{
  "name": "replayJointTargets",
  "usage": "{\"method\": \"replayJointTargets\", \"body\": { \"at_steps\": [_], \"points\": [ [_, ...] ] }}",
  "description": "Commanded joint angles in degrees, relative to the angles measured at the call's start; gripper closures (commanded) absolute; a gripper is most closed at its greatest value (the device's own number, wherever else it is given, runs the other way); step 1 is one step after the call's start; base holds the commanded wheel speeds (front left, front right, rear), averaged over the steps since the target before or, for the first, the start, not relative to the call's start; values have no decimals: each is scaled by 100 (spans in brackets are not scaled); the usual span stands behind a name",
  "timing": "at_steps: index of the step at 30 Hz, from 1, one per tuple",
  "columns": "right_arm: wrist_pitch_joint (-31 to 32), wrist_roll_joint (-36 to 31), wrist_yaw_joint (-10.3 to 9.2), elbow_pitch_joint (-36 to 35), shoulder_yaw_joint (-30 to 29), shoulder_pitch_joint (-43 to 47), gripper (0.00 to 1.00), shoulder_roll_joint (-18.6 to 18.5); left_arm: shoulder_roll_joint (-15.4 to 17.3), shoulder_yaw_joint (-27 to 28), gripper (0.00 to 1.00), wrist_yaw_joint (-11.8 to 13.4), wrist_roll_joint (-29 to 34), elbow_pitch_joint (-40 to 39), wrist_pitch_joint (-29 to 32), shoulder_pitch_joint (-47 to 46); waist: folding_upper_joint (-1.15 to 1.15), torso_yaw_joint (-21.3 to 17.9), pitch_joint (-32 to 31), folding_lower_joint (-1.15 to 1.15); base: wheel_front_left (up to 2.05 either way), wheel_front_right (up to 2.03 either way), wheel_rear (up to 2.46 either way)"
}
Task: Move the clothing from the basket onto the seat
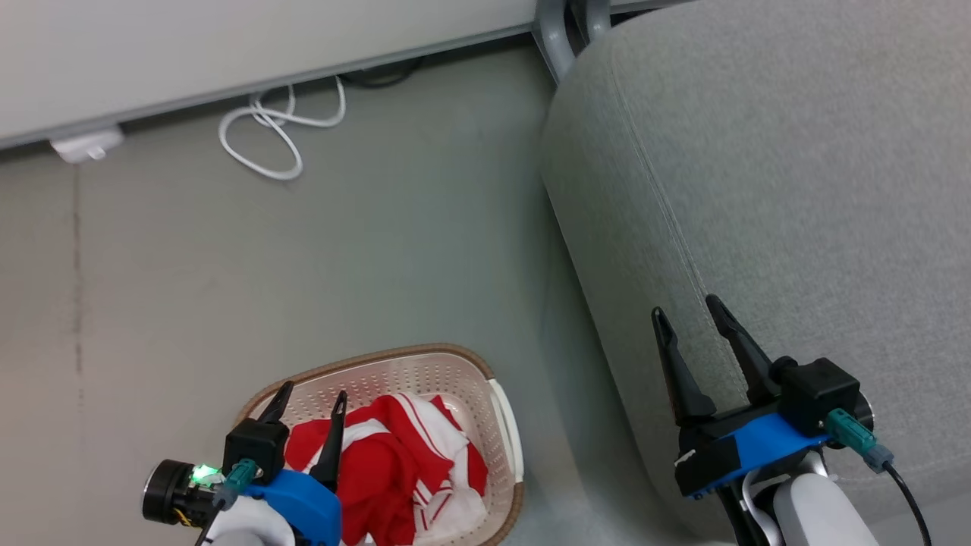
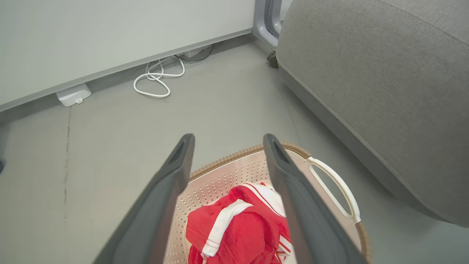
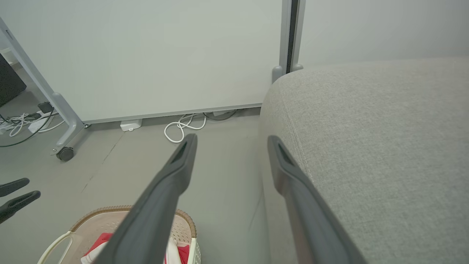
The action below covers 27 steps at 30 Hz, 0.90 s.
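Note:
The red garment lies bunched and slack [image 2: 253, 233] in the basket. My left gripper should grab the garment next by its raised white-trimmed edge [image 2: 223, 224].
Red clothing [image 1: 394, 462] with white stripes lies bunched inside the cream basket [image 1: 463, 379] on the floor at the lower left; the left wrist view shows the clothing [image 2: 245, 223] and the basket's perforated wall [image 2: 220, 179] too. My left gripper [image 1: 312, 395] hangs open above the basket's left side, nothing between its fingers [image 2: 165, 190]. The grey seat [image 1: 758, 189] rises at the right. Over its near edge my right gripper [image 1: 686, 309] stands open and empty. In the right wrist view the seat [image 3: 366, 146] is at the right and the basket [image 3: 183, 227] sits low.
A white cable [image 1: 273, 129] coils on the floor by the pale wall panel, beside a white box [image 1: 83, 145]. Grey frame legs [image 1: 557, 38] stand behind the seat. A castor on a frame leg [image 3: 66, 153] shows far left in the right wrist view.

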Motion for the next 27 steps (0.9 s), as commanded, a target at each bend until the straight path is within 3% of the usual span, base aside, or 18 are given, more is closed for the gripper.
{"method": "replayJointTargets", "body": {
  "at_steps": [1, 13, 27],
  "points": [
    [-63, 59, 1, 5, 67, -160, 0, -21, 89, -44, 0, -39, 43, 169, 57, -210, 0, -64, 230, -2, 0, 0, 0],
    [-304, 619, 1, 149, 713, -1014, 0, -17, 620, -744, 0, -145, 156, 1958, 943, -1581, 0, -640, 1615, -2, 0, 0, 0],
    [-305, 883, 1, -168, 955, -1256, 0, -18, 966, -1353, 0, -137, -52, 2873, 1765, -2612, 0, -904, 2412, -2, 0, 0, 0]
  ]
}}
